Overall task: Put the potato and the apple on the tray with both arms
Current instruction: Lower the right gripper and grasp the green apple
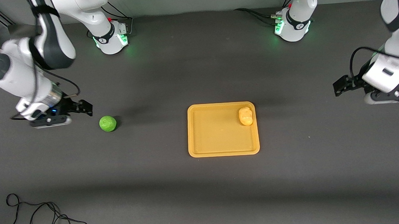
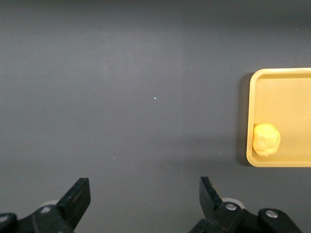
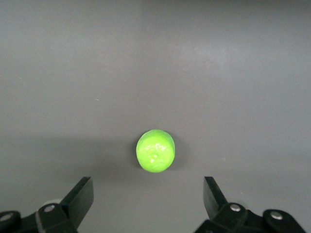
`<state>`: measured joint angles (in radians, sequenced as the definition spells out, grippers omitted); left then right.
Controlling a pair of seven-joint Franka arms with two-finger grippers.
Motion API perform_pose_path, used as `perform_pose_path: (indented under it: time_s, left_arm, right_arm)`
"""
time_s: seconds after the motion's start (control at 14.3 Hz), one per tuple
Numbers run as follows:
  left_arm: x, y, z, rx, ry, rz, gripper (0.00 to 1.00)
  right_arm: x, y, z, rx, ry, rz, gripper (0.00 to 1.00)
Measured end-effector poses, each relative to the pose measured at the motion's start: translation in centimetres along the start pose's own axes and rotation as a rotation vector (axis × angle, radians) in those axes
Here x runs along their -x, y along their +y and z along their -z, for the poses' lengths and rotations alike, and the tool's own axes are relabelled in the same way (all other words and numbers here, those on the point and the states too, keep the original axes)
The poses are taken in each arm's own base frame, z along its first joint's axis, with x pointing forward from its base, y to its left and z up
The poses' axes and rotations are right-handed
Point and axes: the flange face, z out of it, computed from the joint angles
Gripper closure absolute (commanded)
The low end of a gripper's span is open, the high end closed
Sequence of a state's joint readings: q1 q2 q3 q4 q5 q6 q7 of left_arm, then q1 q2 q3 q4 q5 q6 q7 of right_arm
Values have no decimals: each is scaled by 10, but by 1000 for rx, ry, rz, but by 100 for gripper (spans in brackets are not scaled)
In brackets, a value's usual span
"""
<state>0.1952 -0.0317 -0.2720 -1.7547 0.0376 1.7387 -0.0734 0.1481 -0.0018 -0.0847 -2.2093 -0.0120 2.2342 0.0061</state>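
I should grab the apple's rounded sides with my right gripper next, to put the green apple (image 1: 107, 123) on the orange-yellow tray (image 1: 217, 138) with the potato.
The yellow-tan potato (image 1: 246, 116) lies in the orange-yellow tray (image 1: 217, 138), in the corner toward the left arm's base. The green apple (image 1: 107, 123) sits on the dark table toward the right arm's end, apart from the tray. My right gripper (image 1: 87, 108) hangs open just beside the apple; in the right wrist view the apple (image 3: 155, 150) lies ahead of the open right gripper (image 3: 148, 194), untouched. My left gripper (image 1: 337, 86) is open and empty over bare table at the left arm's end. Its wrist view shows the left gripper (image 2: 144, 194), the tray (image 2: 286, 92) and the potato (image 2: 266, 140).
The two green-lit arm bases (image 1: 112, 38) (image 1: 291, 25) stand along the table edge farthest from the front camera. A loose black cable (image 1: 39, 213) lies at the nearest edge, toward the right arm's end.
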Motion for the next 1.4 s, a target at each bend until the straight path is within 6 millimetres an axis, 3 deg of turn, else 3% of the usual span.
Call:
perform_pose_path:
  time_s: [0.28, 0.56, 0.77, 1.05, 1.19, 1.4]
  left_arm:
    - [11, -24, 19, -6, -29, -12, 0]
    - [12, -50, 22, -3, -34, 4, 0]
    - [13, -50, 21, -3, -38, 3, 0]
    - [14, -45, 20, -1, -51, -15, 0]
    - [15, -49, 20, 6, -55, -10, 0]
    - [15, -55, 19, 10, -56, -4, 0]
  right_arm:
    - [-6, -12, -79, 10, -21, 24, 0]
    - [-3, -14, -143, 19, -26, 30, 0]
    - [7, -13, -169, 21, -41, 42, 0]
    - [15, -12, -182, 22, -67, 61, 0]
    - [17, -12, -184, 22, -73, 63, 23]
    - [18, -11, -184, 22, -76, 69, 49]
